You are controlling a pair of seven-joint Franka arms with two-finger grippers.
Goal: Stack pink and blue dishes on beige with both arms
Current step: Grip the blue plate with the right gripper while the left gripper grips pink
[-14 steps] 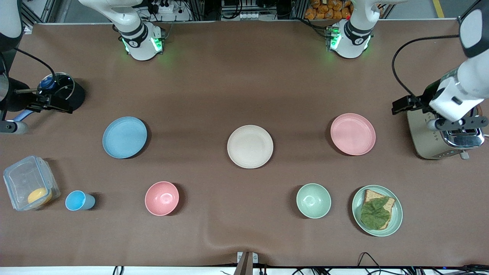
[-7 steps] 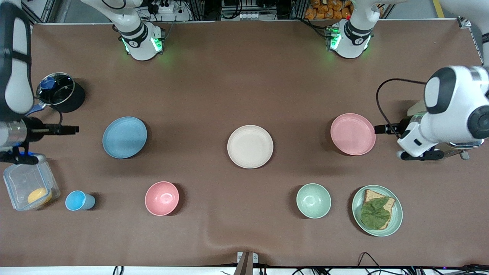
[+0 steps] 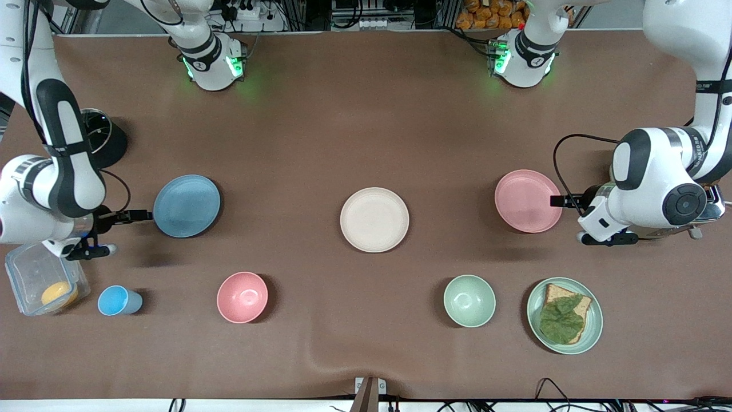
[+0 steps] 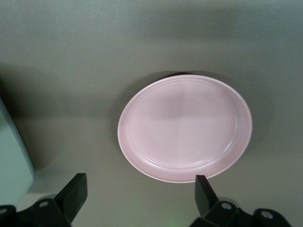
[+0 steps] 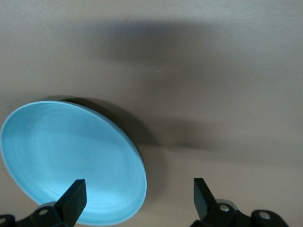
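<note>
The blue plate's outer rim [image 3: 155, 208] is still below my fingers, one of which is over the plate and the other outside it. It isn't time to close on the blue plate yet: my right gripper should move down about 5 cm first.
The beige plate [image 3: 374, 219] lies mid-table, bare. The pink plate [image 3: 527, 200] [image 4: 184, 127] lies toward the left arm's end of the table. The blue plate [image 3: 186, 205] [image 5: 71, 163] lies toward the right arm's end. My left gripper [image 3: 559, 200] [image 4: 140, 187] is open, well above the pink plate's rim on its outer side, and holds nothing. My right gripper [image 3: 140, 216] [image 5: 138, 189] is also open, above the blue plate's outer rim. In the right wrist view the plate's edge lies between its spread fingers, which do not close on it.
Nearer the front camera stand a pink bowl [image 3: 242, 297], a green bowl [image 3: 469, 300], a green plate with bread and a leaf [image 3: 564, 315], a blue cup [image 3: 118, 301] and a clear box [image 3: 34, 277]. A black pot [image 3: 108, 140] and a toaster [image 3: 712, 206] sit at the table's ends.
Both arms have swung in and down from the table's ends. The left gripper came from over the toaster to above the pink plate's rim, the right from the pot to above the blue plate's rim.
</note>
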